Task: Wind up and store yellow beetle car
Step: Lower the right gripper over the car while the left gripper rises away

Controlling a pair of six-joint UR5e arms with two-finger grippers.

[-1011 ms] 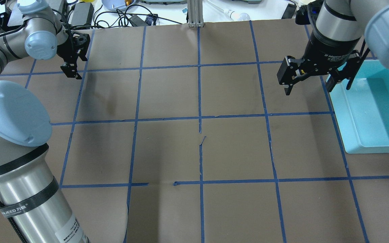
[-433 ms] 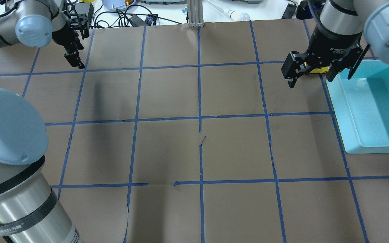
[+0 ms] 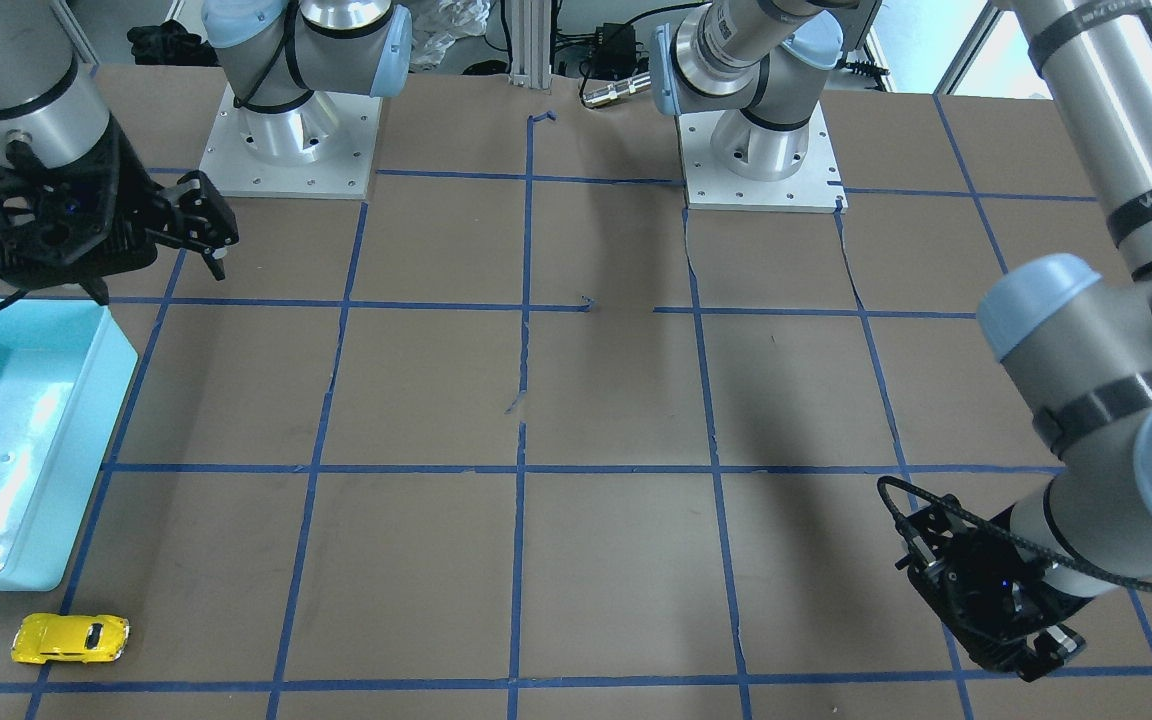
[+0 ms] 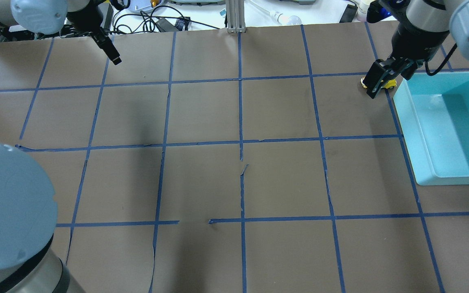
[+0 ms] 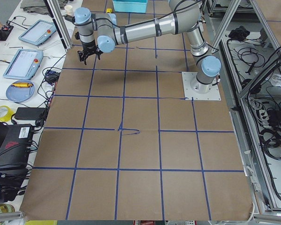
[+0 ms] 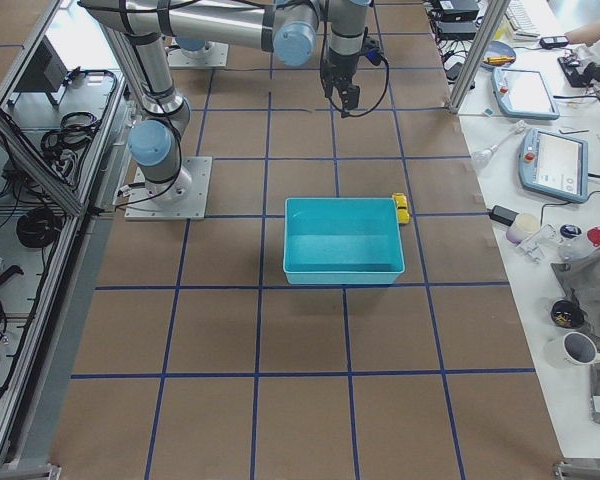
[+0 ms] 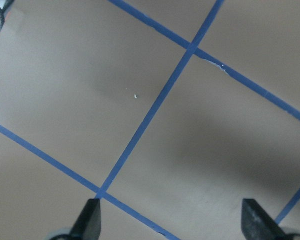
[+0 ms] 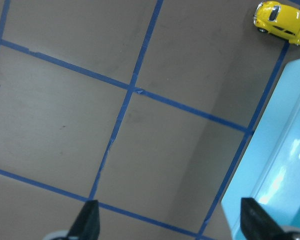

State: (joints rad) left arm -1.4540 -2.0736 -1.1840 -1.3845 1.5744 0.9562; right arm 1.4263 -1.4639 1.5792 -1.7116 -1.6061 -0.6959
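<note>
My right gripper grabs the yellow beetle car by its sides next, to store it in the turquoise bin.
The yellow beetle car stands on the brown table just outside the far corner of the turquoise bin, on the side away from the robot. It also shows in the right wrist view and in the exterior right view. My right gripper is open and empty, held above the table. In the overhead view it overlaps the car, and one finger hides part of the car. My left gripper is open and empty over bare table near the far left edge.
The bin is empty and sits at the overhead view's right edge, with the car beyond it. Cables and power bricks and an aluminium post line the far edge. Blue tape lines grid the table.
My right gripper has moved toward the far edge, and the car has come into view beneath it. My left gripper has also moved toward the far edge and a little right.
</note>
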